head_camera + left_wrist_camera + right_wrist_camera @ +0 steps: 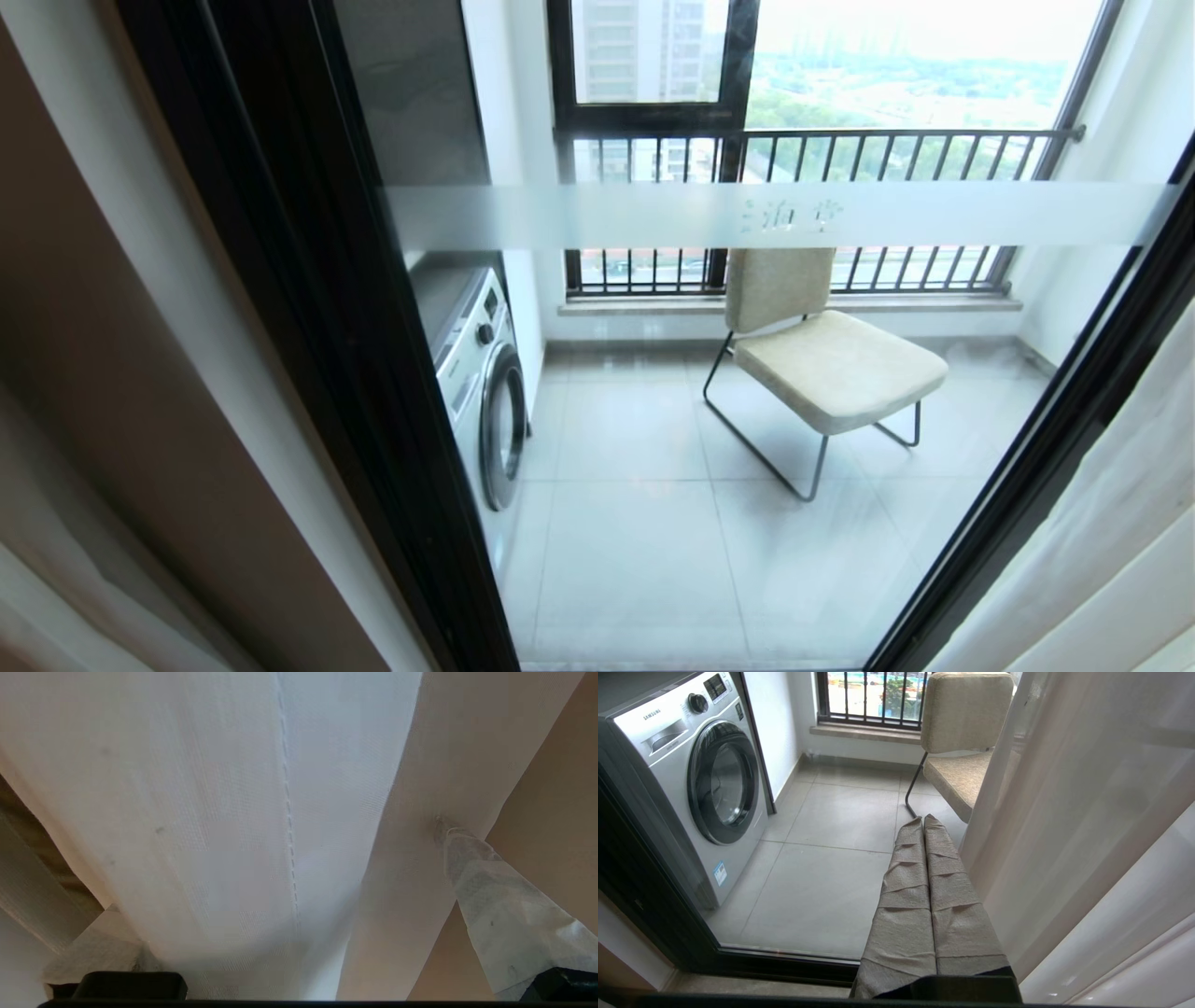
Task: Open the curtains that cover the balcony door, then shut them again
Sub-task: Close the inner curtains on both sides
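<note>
The sheer curtain [210,812] hangs slack; my left gripper next grabs its free edge's outstanding folds.
The balcony door [308,280] is glass in thick black frames, crossed by a frosted white band [653,215], and stands uncovered ahead of me. The curtains hang drawn to both sides: a beige panel [112,392] on the left and sheer white cloth [1111,532] on the right. Neither arm shows in the head view. My left gripper [275,865] is open, pressed close to the sheer white curtain [210,812], whose folds fill the space between its wrapped fingers [490,896]. My right gripper [923,820] is shut and empty, pointing at the door's lower glass beside the sheer curtain [1087,812].
Behind the glass, a silver washing machine [481,383] stands on the left of the tiled balcony. A beige chair [831,364] on a thin metal frame sits in the middle. A black-framed window with a barred railing [840,149] closes the far side.
</note>
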Available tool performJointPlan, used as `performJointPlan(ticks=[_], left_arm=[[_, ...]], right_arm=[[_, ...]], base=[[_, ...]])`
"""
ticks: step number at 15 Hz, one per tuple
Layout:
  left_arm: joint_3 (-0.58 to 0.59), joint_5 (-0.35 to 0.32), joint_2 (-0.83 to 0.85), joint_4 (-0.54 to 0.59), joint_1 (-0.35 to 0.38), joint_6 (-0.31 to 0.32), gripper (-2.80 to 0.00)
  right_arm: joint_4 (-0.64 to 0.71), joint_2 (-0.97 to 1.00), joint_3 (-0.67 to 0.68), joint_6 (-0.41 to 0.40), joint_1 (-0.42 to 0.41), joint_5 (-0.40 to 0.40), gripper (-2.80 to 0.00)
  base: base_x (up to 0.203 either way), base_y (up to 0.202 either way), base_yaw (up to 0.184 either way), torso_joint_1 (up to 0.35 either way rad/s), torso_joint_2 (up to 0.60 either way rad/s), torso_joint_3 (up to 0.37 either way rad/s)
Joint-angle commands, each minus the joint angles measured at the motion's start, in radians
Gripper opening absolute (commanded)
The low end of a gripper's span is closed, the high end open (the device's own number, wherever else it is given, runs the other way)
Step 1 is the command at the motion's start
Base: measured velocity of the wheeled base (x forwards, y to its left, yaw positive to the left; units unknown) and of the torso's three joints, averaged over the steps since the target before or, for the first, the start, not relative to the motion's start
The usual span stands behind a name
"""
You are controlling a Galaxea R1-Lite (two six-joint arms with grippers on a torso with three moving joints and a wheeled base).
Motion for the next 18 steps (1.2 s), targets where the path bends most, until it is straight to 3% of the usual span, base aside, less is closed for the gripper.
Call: performJointPlan(ticks=[1, 10, 11, 18], left_arm=[[-0.007, -0.004, 0.026, -0.012, 0.005, -0.001, 0.00], [-0.034, -0.040, 0.085, -0.040, 0.003, -0.001, 0.00], [-0.033, -0.040, 0.087, -0.040, 0.003, -0.001, -2.80], [-0.032, -0.042, 0.099, -0.040, 0.003, -0.001, -2.80]], right_arm=[[0.000, 0.000, 0.000, -0.001, 0.000, 0.001, -2.80], [0.000, 0.000, 0.000, -0.001, 0.000, 0.001, -2.80], [0.000, 0.000, 0.000, -0.001, 0.000, 0.001, -2.80], [0.000, 0.000, 0.000, -0.001, 0.000, 0.001, -2.80]], base=[[0.000, 0.000, 0.000, 0.000, 0.00, 0.000], [0.000, 0.000, 0.000, 0.000, 0.00, 0.000], [0.000, 0.000, 0.000, 0.000, 0.00, 0.000], [0.000, 0.000, 0.000, 0.000, 0.00, 0.000]])
